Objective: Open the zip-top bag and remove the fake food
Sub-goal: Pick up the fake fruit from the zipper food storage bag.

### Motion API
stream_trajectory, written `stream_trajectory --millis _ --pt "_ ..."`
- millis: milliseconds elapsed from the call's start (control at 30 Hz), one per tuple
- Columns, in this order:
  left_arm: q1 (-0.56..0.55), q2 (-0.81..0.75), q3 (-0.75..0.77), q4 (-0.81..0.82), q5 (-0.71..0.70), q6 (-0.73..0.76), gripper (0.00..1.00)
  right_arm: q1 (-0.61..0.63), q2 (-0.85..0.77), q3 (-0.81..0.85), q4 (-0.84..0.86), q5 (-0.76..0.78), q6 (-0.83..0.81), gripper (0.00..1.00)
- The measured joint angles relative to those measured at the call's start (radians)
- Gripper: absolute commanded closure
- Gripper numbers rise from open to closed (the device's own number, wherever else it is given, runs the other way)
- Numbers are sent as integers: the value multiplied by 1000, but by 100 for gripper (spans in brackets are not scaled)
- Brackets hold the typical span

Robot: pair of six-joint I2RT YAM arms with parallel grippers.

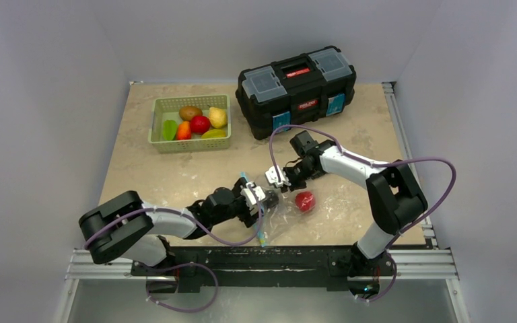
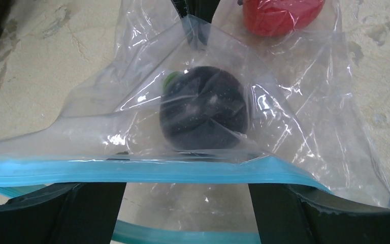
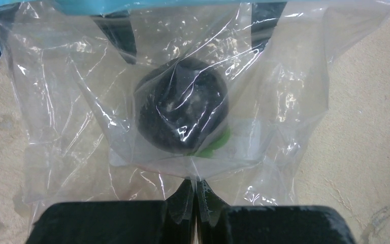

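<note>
My left gripper will move about 4 cm to the right and about 2 cm outward first and then close on the dark piece, because the gripper's fingers reach only just past the zip strip, short of the piece's middle.
The clear zip-top bag (image 1: 284,217) lies on the table between both grippers. Its mouth stands open: one teal zip strip (image 2: 132,172) crosses over my left gripper's fingers (image 2: 96,213) and the other strip (image 2: 183,236) runs below them. My left gripper (image 2: 188,190) is open, reaching into the mouth. Inside the bag sits a dark, round piece of fake food (image 2: 203,109) with a green stem. My right gripper (image 3: 195,190) is shut on a pinch of the bag's plastic (image 3: 71,127), just behind that dark piece (image 3: 183,104). A red piece (image 1: 304,200) lies by the bag's right side; whether it is inside I cannot tell.
A green basket (image 1: 155,128) at the back left holds several pieces of fake food. A black toolbox (image 1: 296,87) stands at the back centre. The table's metal rail (image 1: 404,134) runs along the right edge.
</note>
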Motion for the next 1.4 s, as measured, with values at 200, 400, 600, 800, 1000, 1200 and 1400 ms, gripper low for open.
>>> stream_trajectory --millis 200,400,600,800,1000,1200,1400 --pt "-1 101 26 97 2 -3 11 3 2 0 -3 -10 15 100" --pt "-1 160 53 164 7 -11 10 25 23 10 -7 -7 33 100" --pt "0 220 56 220 4 -29 12 18 40 12 -18 10 46 100" --pt "0 235 56 246 -5 -45 11 16 40 13 -18 16 61 100" --pt "0 271 56 334 -16 -55 14 16 40 31 -27 7 65 100" --pt "0 309 51 438 -20 -76 28 16 57 56 -46 -35 72 100" --pt "-1 309 51 459 -21 -77 30 20 67 74 -50 -66 93 100"
